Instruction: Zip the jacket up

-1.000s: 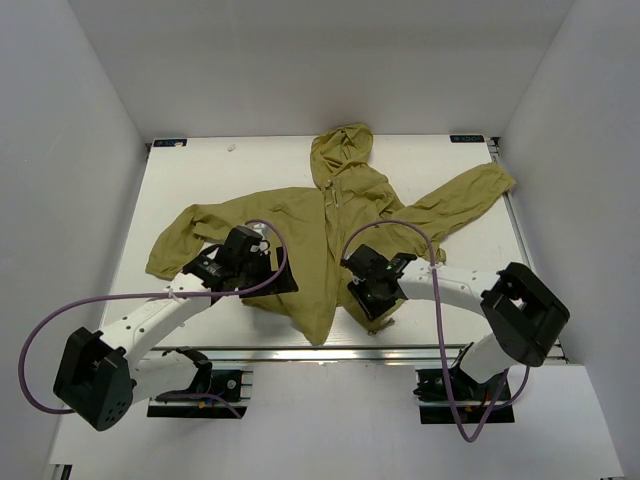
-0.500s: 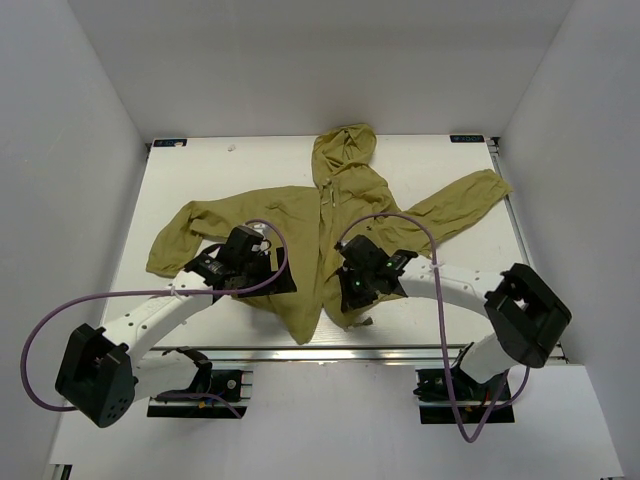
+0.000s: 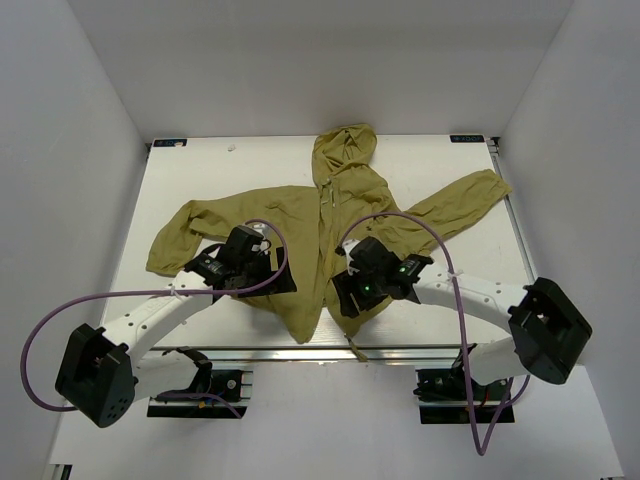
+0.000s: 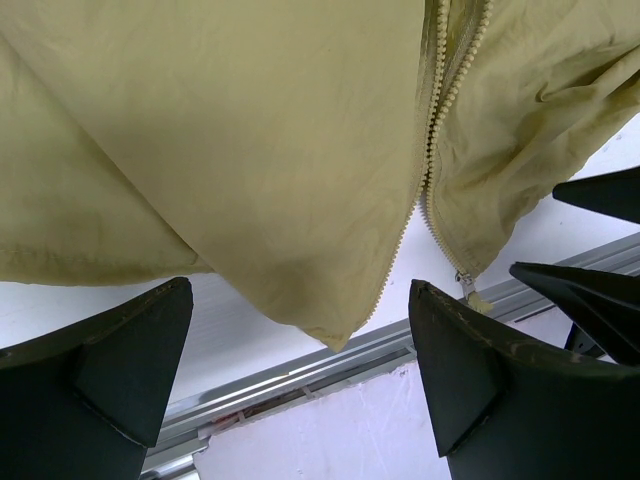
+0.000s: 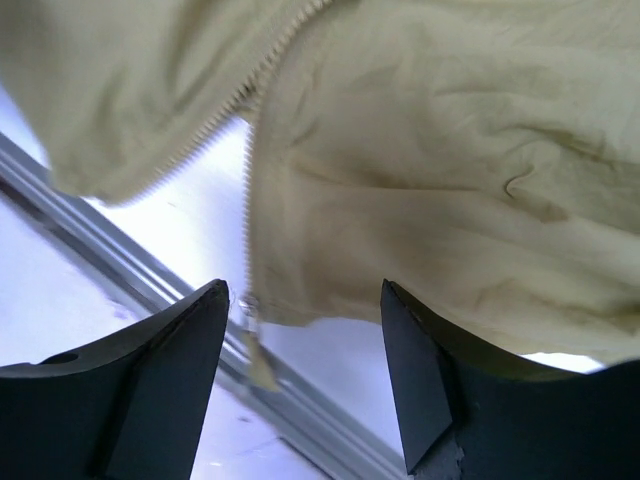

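My right gripper will next grip the jacket [image 3: 290,215] at the hem corner [image 3: 350,331] beside the zipper slider, so that the split zipper can be joined.
The olive jacket [image 3: 290,215] lies flat on the white table, hood at the far side, sleeves spread left and right. Its light zipper [image 4: 432,150] stands apart at the hem, the two front panels split near the table's front edge. The zipper slider [image 5: 248,310] hangs at the bottom corner of the right panel. My left gripper [image 4: 300,350] is open over the left panel's hem, nothing between its fingers. My right gripper [image 5: 305,340] is open just below the right panel's hem, beside the slider, holding nothing. From above, the left gripper [image 3: 275,283] and right gripper [image 3: 343,303] flank the split.
An aluminium rail [image 3: 260,352] runs along the table's near edge, just below the hem. Purple cables [image 3: 390,222] loop over both arms and above the jacket. White walls enclose the table on three sides.
The right gripper shut on the right panel's hem, dragged it left toward the left panel, then opened and let go. The left arm has not moved.
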Controlling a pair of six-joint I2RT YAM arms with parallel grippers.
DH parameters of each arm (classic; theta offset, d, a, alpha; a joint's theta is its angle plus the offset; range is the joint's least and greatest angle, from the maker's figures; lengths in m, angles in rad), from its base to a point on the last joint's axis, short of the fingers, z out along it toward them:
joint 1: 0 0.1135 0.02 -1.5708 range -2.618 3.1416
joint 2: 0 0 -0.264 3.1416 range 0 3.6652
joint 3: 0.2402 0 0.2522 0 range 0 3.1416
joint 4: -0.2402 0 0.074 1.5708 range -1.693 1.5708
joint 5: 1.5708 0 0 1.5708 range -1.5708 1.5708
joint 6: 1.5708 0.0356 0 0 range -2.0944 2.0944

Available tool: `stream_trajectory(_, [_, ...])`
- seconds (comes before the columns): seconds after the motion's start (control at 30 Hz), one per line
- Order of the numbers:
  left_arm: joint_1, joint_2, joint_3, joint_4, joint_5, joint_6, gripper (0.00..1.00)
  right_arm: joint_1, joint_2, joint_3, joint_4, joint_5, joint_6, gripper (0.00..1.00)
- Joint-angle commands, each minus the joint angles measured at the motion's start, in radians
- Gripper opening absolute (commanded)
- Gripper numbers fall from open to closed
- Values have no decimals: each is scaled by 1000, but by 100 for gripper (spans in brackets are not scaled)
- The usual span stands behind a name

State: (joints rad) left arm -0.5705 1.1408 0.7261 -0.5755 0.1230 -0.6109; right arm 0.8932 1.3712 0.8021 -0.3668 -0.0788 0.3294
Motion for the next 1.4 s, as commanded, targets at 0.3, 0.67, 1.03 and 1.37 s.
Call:
stream_trajectory(0.3, [6,-30,22,-18,14,0,98,68,75,-14,-23,-12,-248,66])
stream_trajectory(0.67, [6,-3,53,-46,6,3,98,154,196,6,-43,178,-164,64])
stream_trajectory(1.03, [6,2,104,-110,-33,8,98,248,307,8,-115,287,-3,28])
stream_trajectory(1.37, [4,-18,88,-170,115,56,98,234,195,-21,-72,266,94,0])
